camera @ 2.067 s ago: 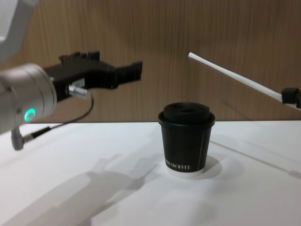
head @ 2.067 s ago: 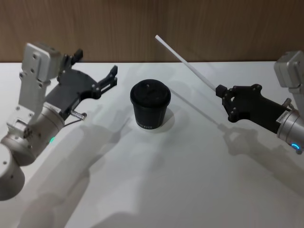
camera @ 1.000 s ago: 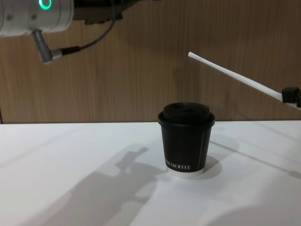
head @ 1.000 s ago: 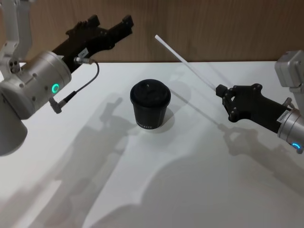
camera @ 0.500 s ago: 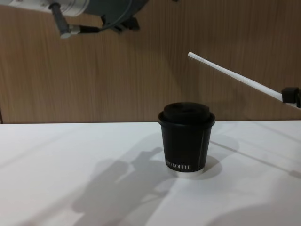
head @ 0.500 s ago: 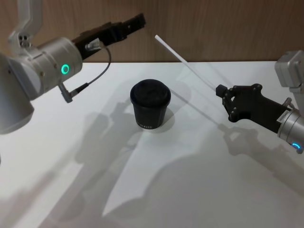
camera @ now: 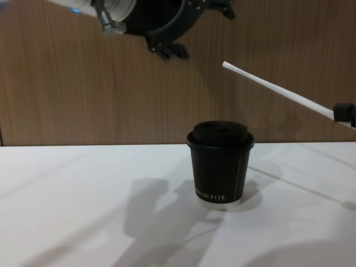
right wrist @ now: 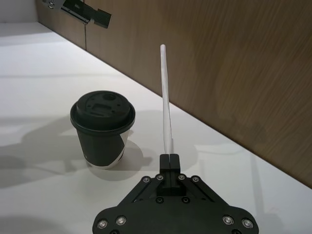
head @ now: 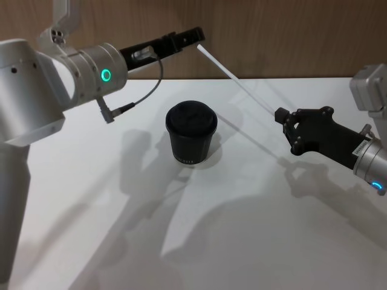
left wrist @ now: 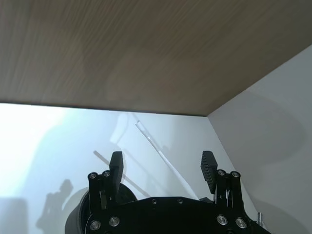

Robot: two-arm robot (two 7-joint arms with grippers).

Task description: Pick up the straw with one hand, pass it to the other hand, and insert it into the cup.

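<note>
My left gripper grabs the straw by its free upper end (head: 203, 51) next, as my right gripper's shut fingers already cover the lower end of the white straw (head: 236, 80).
The white straw (head: 236, 80) slants up and away over the table, its lower end clamped in my all-black right gripper (head: 281, 115), which is shut on it at the right. In the right wrist view the straw (right wrist: 165, 97) rises from between the fingertips (right wrist: 169, 158). The black lidded cup (head: 191, 134) stands upright mid-table, below and left of the straw. My left gripper (head: 193, 35), with the silver green-lit wrist, is raised high, its tips close to the straw's free end. In the left wrist view its fingers (left wrist: 116, 165) are spread, and the straw (left wrist: 158, 152) lies between them, farther off.
The white table (head: 242, 241) has bare room all around the cup. A brown wood wall (head: 290, 36) runs along its far edge, close behind the straw's tip and the left gripper.
My left arm has lifted higher and swung right, bringing its open gripper up to the straw's free end. The right gripper, straw and cup have stayed still.
</note>
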